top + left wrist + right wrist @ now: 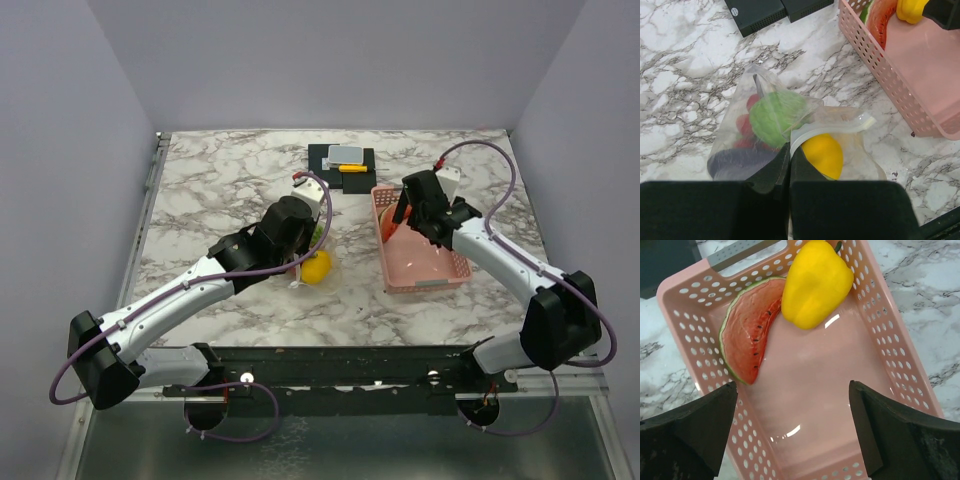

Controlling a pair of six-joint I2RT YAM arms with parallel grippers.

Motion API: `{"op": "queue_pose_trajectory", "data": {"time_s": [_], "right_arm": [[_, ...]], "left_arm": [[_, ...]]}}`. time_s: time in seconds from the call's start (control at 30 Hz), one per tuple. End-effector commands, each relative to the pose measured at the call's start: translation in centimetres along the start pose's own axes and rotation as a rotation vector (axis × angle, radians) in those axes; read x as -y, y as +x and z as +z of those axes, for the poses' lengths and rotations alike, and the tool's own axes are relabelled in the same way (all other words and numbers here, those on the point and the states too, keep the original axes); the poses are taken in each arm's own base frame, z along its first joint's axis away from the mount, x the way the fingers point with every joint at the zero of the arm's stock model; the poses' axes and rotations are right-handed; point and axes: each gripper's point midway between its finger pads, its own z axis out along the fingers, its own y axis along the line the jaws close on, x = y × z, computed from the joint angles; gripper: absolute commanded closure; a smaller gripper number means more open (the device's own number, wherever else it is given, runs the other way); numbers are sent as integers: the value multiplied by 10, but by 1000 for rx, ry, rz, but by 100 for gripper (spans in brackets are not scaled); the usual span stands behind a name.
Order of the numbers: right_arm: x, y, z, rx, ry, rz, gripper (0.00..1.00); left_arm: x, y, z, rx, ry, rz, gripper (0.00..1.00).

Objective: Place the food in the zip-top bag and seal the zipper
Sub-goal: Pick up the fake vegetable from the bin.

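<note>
My right gripper is to grip the yellow pepper (815, 282) across its sides next, so the pepper's stem end stays free to go into the zip-top bag first.
The clear zip-top bag (771, 150) lies on the marble with a green food (776, 116), a red one (744, 125), a dark purple one and a yellow one (823, 154) showing through it. My left gripper (789, 152) is shut on the bag's near rim; from above, the gripper (312, 232) hides most of the bag and the yellow food (317, 267) and a bit of the green one show. My right gripper (792, 386) hangs open and empty over the pink basket (890, 340). A watermelon slice (747, 330) and a yellow pepper (815, 282) lie at the basket's far end.
The pink basket (425, 285) stands right of the bag, with my right gripper (405, 215) above its far half. A yellow-and-grey item on a black base (342, 160) sits at the back middle. Purple walls close the table on three sides.
</note>
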Motion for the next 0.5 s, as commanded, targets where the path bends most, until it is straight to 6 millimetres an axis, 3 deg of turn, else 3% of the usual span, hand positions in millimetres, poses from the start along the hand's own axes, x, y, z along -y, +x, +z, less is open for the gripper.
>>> {"op": "queue_pose_trajectory", "data": {"time_s": [0.0,0.23,0.47], "right_arm": [[-2,-14,16,-11,7,149,2],[14,-14,48,-64,132,295,0],[15,-16,72,-71,178,367,0]], "left_arm": [[-5,-5,1,28,-22,-17,100],[-4,-4,1,25,-19,-15,100],[-3,-4,2,24,-15,-14,100]]}}
